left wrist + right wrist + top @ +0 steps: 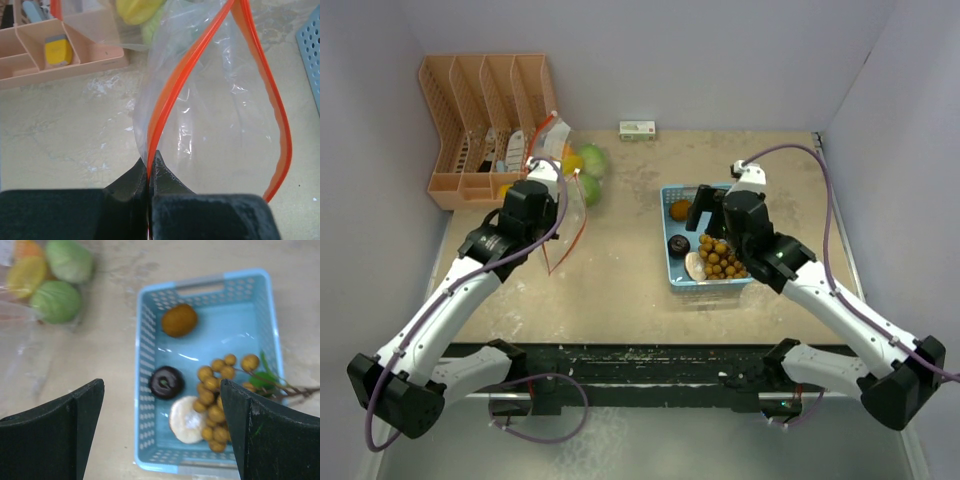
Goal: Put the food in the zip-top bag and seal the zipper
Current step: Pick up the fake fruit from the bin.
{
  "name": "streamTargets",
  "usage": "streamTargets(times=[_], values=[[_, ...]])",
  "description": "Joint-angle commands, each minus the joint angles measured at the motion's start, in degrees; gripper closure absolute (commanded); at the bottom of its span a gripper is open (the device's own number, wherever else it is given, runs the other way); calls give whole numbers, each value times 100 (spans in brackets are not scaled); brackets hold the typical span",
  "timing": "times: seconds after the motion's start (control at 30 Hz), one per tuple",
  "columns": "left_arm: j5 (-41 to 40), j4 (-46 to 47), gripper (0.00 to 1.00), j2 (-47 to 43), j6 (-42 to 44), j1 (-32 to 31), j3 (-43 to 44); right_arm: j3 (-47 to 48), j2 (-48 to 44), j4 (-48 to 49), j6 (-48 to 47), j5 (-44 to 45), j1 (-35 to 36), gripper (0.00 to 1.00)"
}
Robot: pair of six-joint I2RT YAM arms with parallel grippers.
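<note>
The robot should next use its right gripper to hold the bunch of brown balls by its stem beside the green leaf (265, 377), so the balls stay free to go into the zip-top bag first.
The clear zip-top bag (570, 205) with an orange zipper (170, 95) lies left of centre, its mouth open. My left gripper (149, 167) is shut on the zipper edge; it also shows in the top view (556, 188). Yellow (572, 160) and green (592, 160) food sit inside a second bag behind the first. My right gripper (162, 390) is open and empty above the light blue tray (145, 340). The tray holds an orange fruit (179, 320), a dark brown lump (166, 382), a beige slice (187, 420), a bunch of brown balls (215, 395) and a green leaf (265, 377).
A peach desk organizer (480, 120) stands at the back left, right behind the bag. A small white and green box (637, 129) lies at the back wall. Walls close in the table on the left, the right and the back.
</note>
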Motion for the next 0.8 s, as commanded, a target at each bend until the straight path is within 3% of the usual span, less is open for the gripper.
streamTargets(times=[0.0,0.37,0.77], values=[[473,581,100,160,-160,18,-40,-269,-236,-775,710,663,-198,1],[801,1003,100,282,-288,18,-292,-900,-110,-782,1377,354,-1491,1],[795,974,100,107,-253,18,-352,-1153,132,-233,1056,41,-2232,3]])
